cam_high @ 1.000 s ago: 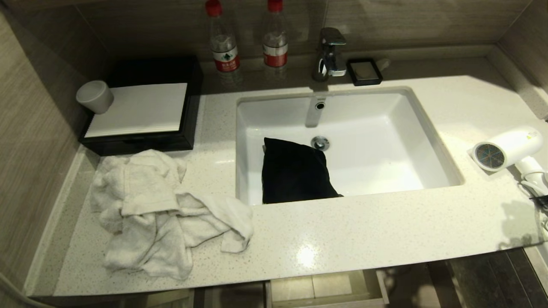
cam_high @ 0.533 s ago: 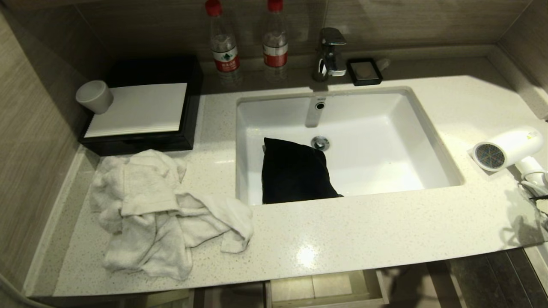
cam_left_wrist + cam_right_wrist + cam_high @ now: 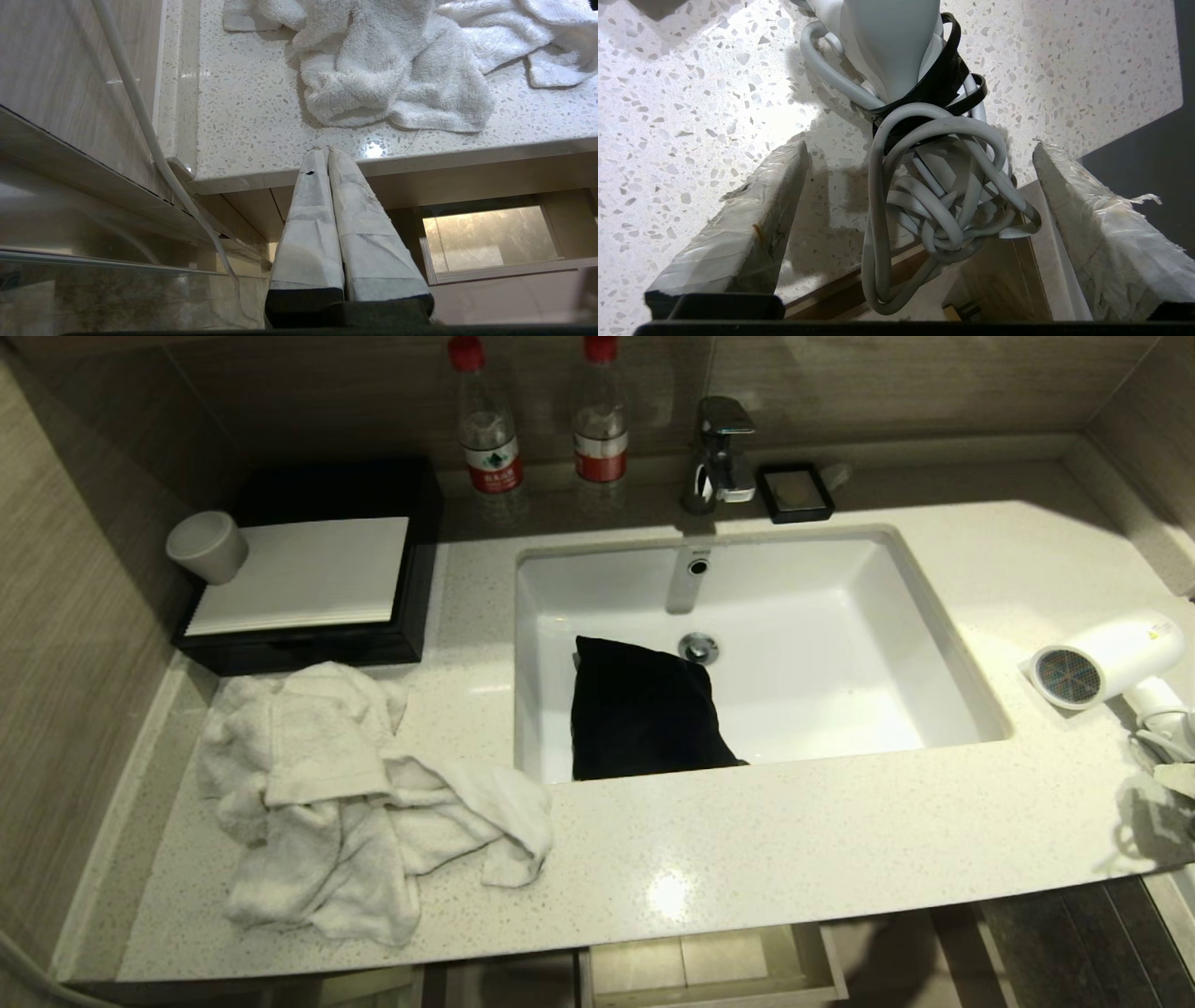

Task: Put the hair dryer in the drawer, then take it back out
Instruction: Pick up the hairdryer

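Note:
The fingers of my right gripper stop short of the black strap, so closing now would miss it. The gripper should move about 3 cm toward the strap and about 2 cm down next, before it closes.
The white hair dryer [image 3: 1106,663] lies on the counter at the far right, its mesh grille facing the sink. Its handle [image 3: 889,42] and the bundled grey cord [image 3: 934,196], bound by a black strap, reach the counter's front edge. My right gripper [image 3: 920,145] is open, its two wrapped fingers standing either side of the cord bundle without touching it. One fingertip [image 3: 1178,778] shows at the head view's right edge. The beige drawer [image 3: 691,961] stands pulled out under the counter, with nothing visible inside. My left gripper [image 3: 325,150] is shut and parked at the counter's left front edge.
A crumpled white towel [image 3: 345,793] lies on the counter at the left. A black cloth [image 3: 644,709] sits in the white sink [image 3: 840,616]. Behind stand a black tray [image 3: 308,569] with a grey cup [image 3: 207,547], two water bottles [image 3: 487,420], a faucet [image 3: 721,448] and a soap dish [image 3: 794,493].
A pale fingertip of my right gripper has come into the head view at the right edge beside the cord. Its shadow on the counter has shifted. The hair dryer has not moved.

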Controlling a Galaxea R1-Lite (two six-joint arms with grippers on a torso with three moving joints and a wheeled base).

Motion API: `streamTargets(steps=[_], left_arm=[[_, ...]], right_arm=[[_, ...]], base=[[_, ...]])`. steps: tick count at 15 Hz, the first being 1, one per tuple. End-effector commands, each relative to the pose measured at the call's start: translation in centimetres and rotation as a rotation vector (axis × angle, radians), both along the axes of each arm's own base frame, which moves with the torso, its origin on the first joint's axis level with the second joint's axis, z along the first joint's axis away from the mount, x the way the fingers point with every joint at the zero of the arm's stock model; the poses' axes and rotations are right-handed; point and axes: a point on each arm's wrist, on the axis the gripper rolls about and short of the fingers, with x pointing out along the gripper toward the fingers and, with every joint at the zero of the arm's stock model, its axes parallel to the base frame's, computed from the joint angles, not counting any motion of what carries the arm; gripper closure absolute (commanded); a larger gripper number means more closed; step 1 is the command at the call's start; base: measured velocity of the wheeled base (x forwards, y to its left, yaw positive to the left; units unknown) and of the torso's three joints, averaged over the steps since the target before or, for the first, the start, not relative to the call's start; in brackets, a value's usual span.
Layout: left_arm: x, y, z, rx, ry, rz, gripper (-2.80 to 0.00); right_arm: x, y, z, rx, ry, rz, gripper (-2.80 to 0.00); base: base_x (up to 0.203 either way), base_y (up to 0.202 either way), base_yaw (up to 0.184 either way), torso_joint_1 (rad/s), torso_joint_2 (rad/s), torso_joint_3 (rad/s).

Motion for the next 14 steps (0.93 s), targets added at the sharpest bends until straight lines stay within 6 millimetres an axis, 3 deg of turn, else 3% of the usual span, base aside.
streamTargets(steps=[1,14], left_arm=[[0.0,0.0,0.0,0.0,0.001,0.0,0.0],[0.0,0.0,0.0,0.0,0.0,0.0,0.0]], right_arm=[[0.5,-0.5,-0.4,0.043,-0.001,0.008,-2.8],[1.1,-1.4,-1.7,0.189,-0.03,0.162,-2.8]], base=[[0.0,0.0,0.0,0.0,0.0,0.0],[0.0,0.0,0.0,0.0,0.0,0.0]])
